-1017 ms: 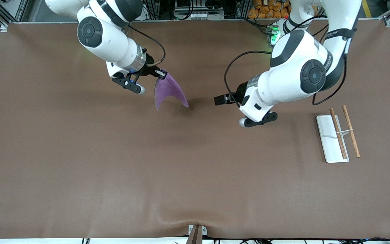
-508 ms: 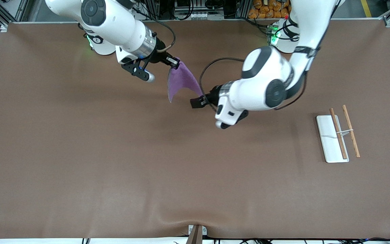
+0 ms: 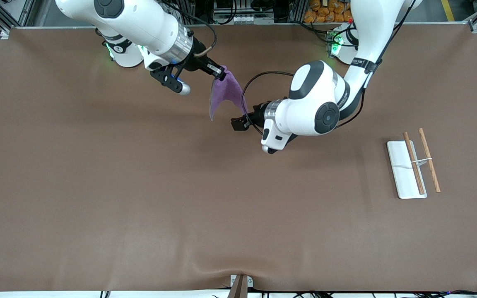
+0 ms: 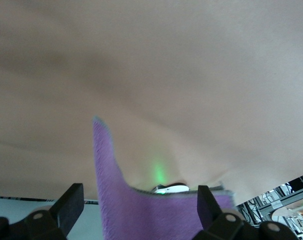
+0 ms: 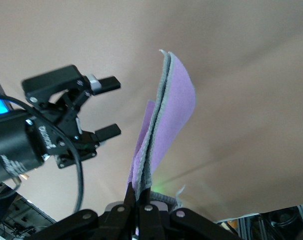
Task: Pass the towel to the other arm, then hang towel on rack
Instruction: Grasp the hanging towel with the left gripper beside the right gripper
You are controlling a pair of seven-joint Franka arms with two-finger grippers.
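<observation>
My left gripper is to take over the towel next, so it should grab the towel (image 3: 229, 101) beside my right gripper. Then I will hang the towel on the rack (image 3: 418, 161).
The purple towel (image 3: 224, 92) hangs in the air from one corner, over the table's middle near the robots' bases. My right gripper (image 3: 220, 75) is shut on that top corner; the right wrist view shows its fingers (image 5: 143, 199) pinched on the folded cloth (image 5: 175, 107). My left gripper (image 3: 237, 123) is open beside the towel's lower corner. In the left wrist view the towel (image 4: 114, 180) fills the gap ahead of the open left gripper (image 4: 139, 205). In the right wrist view the left gripper (image 5: 107, 107) is a short way from the cloth. The rack (image 3: 418, 161) stands at the left arm's end.
The rack's white base (image 3: 400, 169) carries two wooden rods. The brown table mat (image 3: 180, 198) has a small bulge at its front edge, beside a bracket (image 3: 240, 284). Cables and frames run along the edge by the robots' bases.
The right arm carried the towel toward the left arm's end and toward the bases. The left arm swung in toward the towel, its open gripper now at the towel's lower corner.
</observation>
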